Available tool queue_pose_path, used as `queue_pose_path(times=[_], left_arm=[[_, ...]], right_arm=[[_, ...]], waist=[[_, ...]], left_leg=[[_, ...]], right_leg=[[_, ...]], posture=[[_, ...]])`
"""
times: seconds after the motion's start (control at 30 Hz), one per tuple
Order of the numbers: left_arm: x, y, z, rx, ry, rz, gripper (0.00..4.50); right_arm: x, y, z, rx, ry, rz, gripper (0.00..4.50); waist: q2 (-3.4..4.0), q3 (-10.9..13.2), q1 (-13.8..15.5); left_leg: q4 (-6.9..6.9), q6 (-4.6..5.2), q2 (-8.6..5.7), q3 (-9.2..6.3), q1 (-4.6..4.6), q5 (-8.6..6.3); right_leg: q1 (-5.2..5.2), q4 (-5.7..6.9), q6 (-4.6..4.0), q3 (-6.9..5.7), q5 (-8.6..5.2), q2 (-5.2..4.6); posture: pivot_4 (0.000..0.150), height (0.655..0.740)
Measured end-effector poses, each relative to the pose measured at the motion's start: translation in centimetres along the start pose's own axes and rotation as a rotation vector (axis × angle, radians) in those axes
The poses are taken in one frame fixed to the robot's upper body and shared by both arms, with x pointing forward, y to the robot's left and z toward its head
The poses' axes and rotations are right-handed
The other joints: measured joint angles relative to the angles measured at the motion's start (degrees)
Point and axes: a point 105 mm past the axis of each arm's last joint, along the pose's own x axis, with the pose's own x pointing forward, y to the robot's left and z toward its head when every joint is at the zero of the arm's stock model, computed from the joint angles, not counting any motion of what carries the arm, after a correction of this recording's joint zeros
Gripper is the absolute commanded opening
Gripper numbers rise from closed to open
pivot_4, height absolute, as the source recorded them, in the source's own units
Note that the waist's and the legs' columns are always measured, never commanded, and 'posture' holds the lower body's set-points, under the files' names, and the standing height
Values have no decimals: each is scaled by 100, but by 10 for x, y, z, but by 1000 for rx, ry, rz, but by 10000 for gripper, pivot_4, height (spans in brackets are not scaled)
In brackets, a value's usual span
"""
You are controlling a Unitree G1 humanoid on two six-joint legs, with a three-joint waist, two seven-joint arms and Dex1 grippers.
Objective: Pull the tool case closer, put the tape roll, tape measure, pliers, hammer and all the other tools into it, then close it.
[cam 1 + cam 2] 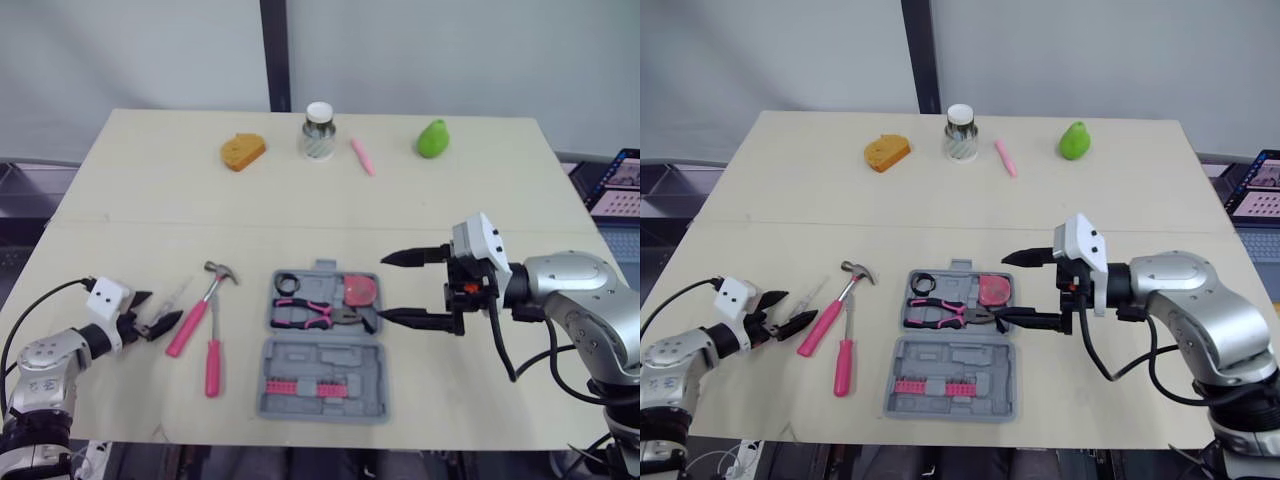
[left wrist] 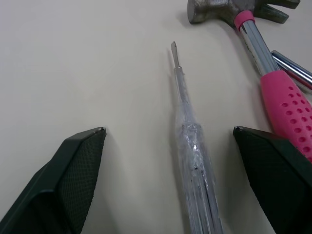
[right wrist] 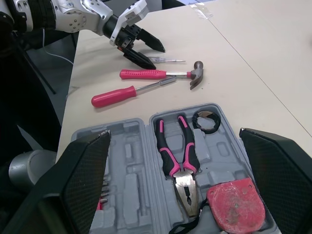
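I should next grab the screwdriver with my left gripper by its clear handle [image 1: 168, 304] to put it into the case, as its thin pointed tip lies on the tabletop.
The grey tool case [image 1: 325, 378] lies open near the table's front edge. In its upper half sit a black tape roll [image 1: 288, 283], pink-handled pliers [image 1: 310, 314] and a red tape measure [image 1: 360, 290]. My right gripper [image 1: 382, 288] hovers open just right of the case, over the tape measure [image 3: 235, 207]. Left of the case lie a pink-handled hammer [image 1: 205, 300], a pink screwdriver [image 1: 212, 365] and a thin clear screwdriver [image 2: 190, 146]. My left gripper [image 1: 166, 305] is open at table level, its fingers on either side of the clear screwdriver's handle, apart from it.
Along the far side of the table stand a slice of bread [image 1: 243, 151], a glass jar with a white lid [image 1: 318, 131], a pink marker [image 1: 362, 156] and a green pear [image 1: 432, 138]. A laptop [image 1: 620, 185] sits beyond the right edge.
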Motion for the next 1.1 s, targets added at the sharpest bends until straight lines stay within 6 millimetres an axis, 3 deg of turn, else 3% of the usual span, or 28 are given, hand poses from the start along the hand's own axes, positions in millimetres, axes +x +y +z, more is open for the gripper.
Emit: queue_pose_path(times=[0.33,0.43,0.7,1.1], left_arm=[[3,-1,-1,0,-11,-1,45000],[3,-1,-1,4,-12,1,37412],[2,0,-5,1,-17,10,476],[4,2,-9,-12,-30,19,552]], right_arm=[[0,0,1,-2,0,0,44782],[0,0,0,-1,0,0,45000],[-3,-1,0,1,3,-14,45000],[-5,-3,3,-12,-8,-24,45000]], waist=[[-1,-1,5],[-1,-1,2],[-2,-2,-2],[7,-8,3]], left_leg=[[3,0,-1,0,4,0],[3,0,-1,0,4,0],[2,0,-1,3,9,0],[2,0,-1,8,21,0]], right_leg=[[1,10,0,0,0,-3],[1,10,0,0,0,-3],[1,12,0,0,0,-4],[2,30,0,0,0,-8]], posture=[[1500,7400],[1500,7400],[1500,7400],[1500,7400]])
